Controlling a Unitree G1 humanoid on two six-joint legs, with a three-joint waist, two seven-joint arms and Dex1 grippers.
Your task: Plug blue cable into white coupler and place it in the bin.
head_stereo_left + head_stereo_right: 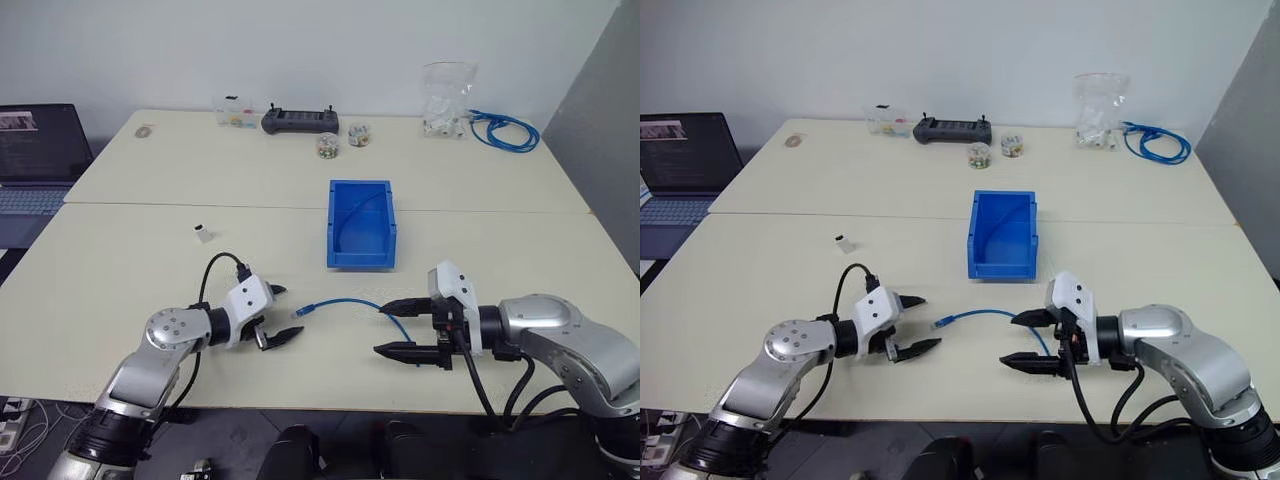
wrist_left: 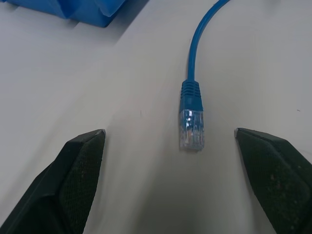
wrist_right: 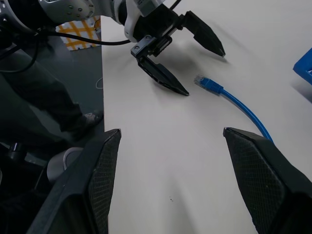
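The blue cable's strand [image 1: 347,300] is round and curves slackly. My right gripper grabs the cable by the flat-sided boot behind its clear plug [image 1: 306,310] next.
The blue cable [image 1: 345,301] lies loose on the table near the front edge, its clear plug [image 2: 191,129] pointing at my left gripper [image 1: 290,312]. That gripper is open, and the plug sits on the table just ahead of its two fingertips, untouched. My right gripper [image 1: 379,328] hovers open and empty over the cable's other stretch, facing the left one. The white coupler [image 1: 202,234] stands alone further back on the left. The bin [image 1: 332,228] sits at mid-table beyond the cable, with a thin blue strand curving inside it.
Along the back edge are a black controller [image 1: 300,121], two small jars [image 1: 328,146], a small clear box [image 1: 233,112], a clear bag of white parts [image 1: 447,100] and a coiled blue cable bundle [image 1: 505,130]. A laptop [image 1: 35,150] stands far left.
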